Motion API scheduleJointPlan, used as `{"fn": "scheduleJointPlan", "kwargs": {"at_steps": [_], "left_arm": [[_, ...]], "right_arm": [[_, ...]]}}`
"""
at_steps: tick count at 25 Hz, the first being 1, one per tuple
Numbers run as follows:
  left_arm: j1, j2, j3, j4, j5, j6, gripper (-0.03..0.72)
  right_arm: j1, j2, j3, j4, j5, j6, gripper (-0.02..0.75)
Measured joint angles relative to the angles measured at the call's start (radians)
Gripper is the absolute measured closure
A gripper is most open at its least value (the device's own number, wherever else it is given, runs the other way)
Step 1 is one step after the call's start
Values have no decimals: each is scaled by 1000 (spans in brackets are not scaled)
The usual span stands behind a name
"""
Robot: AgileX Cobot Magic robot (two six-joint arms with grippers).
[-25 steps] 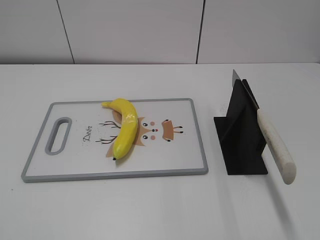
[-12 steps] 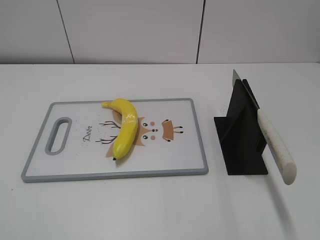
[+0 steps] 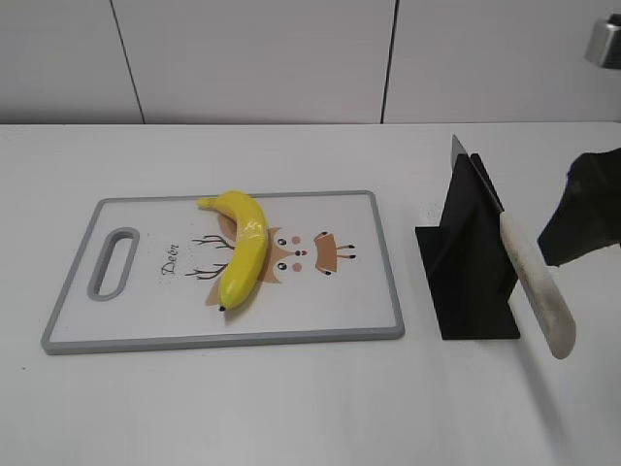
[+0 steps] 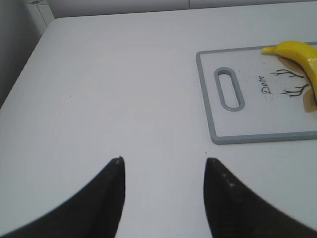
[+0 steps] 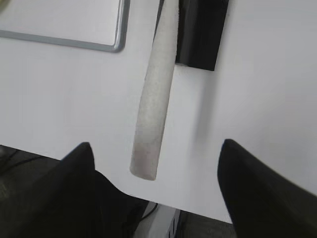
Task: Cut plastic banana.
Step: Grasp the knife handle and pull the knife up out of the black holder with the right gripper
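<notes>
The knife's blade is enclosed by the black stand, so my right gripper will next take the knife by its white handle to cut the plastic banana.
The plastic banana lies on the deer-print cutting board, stem at the far end, dark tip toward the front; it also shows at the right edge of the left wrist view. A knife with a white handle rests in a black stand, handle sticking out toward the front. My right gripper is open, its fingers apart on either side of the handle's end, not touching it; in the exterior view it enters at the right edge. My left gripper is open and empty over bare table left of the board.
The white table's front edge runs just below the knife handle, with dark floor and cables beyond it. The board's handle slot faces left. A white panelled wall stands behind the table.
My right arm has come into the exterior view at the right edge, beside the knife. The banana, board and knife have not moved.
</notes>
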Motion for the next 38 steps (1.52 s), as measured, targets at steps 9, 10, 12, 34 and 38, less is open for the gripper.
{"fn": "scheduleJointPlan", "kwargs": {"at_steps": [9,10,12,34,38], "left_arm": [[0,0,0,0,0,0,209],[0,0,0,0,0,0,209],[0,0,0,0,0,0,209],[0,0,0,1,0,0,209],[0,0,0,1,0,0,209]], "right_arm": [[23,205,-63,5,34,12,148],[43,220,-63,0,27,25,152],[81,244,-63,-21,1,70,168],[115,382,-65,-72,2,220,568],[115,365,-65,-64,2,233,568]]}}
